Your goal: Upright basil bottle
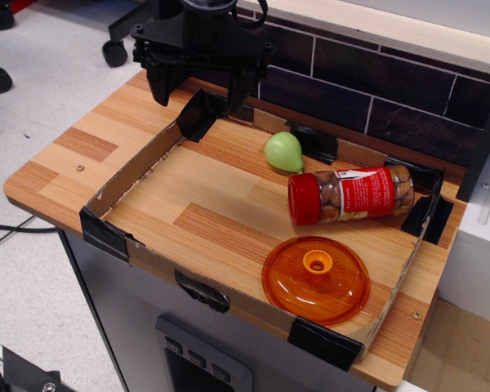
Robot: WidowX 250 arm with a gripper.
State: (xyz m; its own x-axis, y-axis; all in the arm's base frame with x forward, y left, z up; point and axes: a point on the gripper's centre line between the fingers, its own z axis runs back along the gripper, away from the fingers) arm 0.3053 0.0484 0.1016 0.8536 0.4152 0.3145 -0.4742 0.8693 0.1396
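The gripper needs to take the bottle next by its red end with the cap (308, 198), so that the bottle's flat base (407, 189) stays free to stand on.
The bottle (353, 194) lies on its side at the right of the cardboard-walled tray (139, 167), red cap pointing left, red label with white text facing up, tan lumpy contents showing. My gripper (198, 91) hangs at the top left, above the tray's far left corner, well away from the bottle. Its two black fingers are spread apart and hold nothing.
A green pear-shaped object (284, 152) rests just left of and behind the bottle's cap. An orange round lid (316, 279) lies flat at the tray's front right. Low cardboard walls with black tape ring the tray. A dark tiled wall (376, 86) runs behind.
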